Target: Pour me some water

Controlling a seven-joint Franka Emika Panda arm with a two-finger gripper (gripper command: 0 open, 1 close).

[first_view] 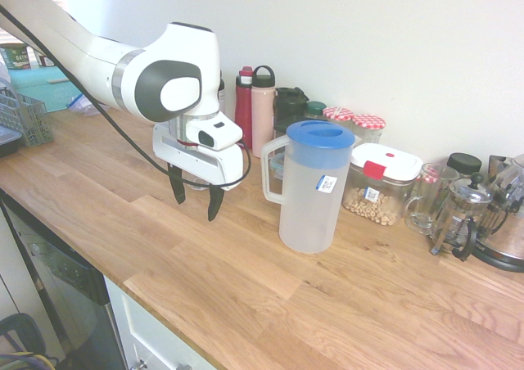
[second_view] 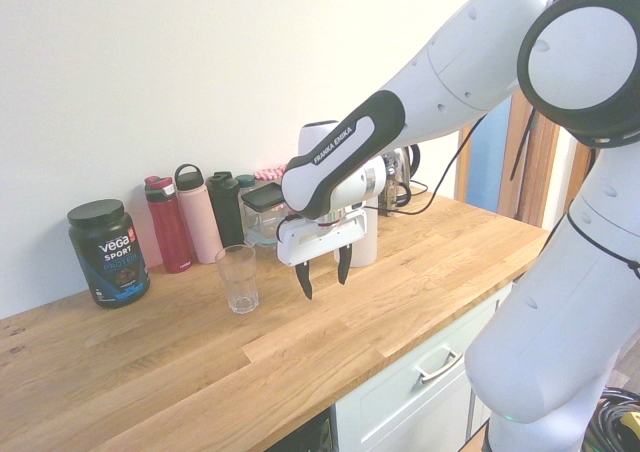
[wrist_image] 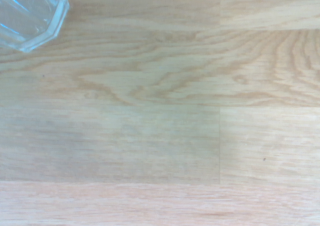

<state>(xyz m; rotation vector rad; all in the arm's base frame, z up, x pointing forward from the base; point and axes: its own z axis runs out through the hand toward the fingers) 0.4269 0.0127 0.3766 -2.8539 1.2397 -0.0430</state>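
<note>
I need to grab the pitcher (second_view: 362, 247) by its white handle with my gripper next, so I can pour water into the glass (second_view: 238, 278).
A clear plastic pitcher (first_view: 311, 191) with a blue lid and a white handle stands on the wooden counter (first_view: 246, 280). In the second exterior view the pitcher (second_view: 362, 247) is mostly hidden behind the arm. An empty faceted drinking glass (second_view: 238, 279) stands upright on the counter, and its base shows at a corner of the wrist view (wrist_image: 30, 13). My gripper (first_view: 196, 206) (second_view: 324, 284) hangs open and empty just above the bare wood, between the glass and the pitcher, touching neither.
Along the wall stand a red bottle (second_view: 168, 224), a pink bottle (second_view: 199, 215), a dark bottle (second_view: 226, 208) and a Vega tub (second_view: 107, 251). Jars, a food box (first_view: 381, 183), a glass mug (first_view: 427, 198) and a French press (first_view: 460, 216) stand beyond the pitcher. A dish rack (first_view: 23, 118) is far left.
</note>
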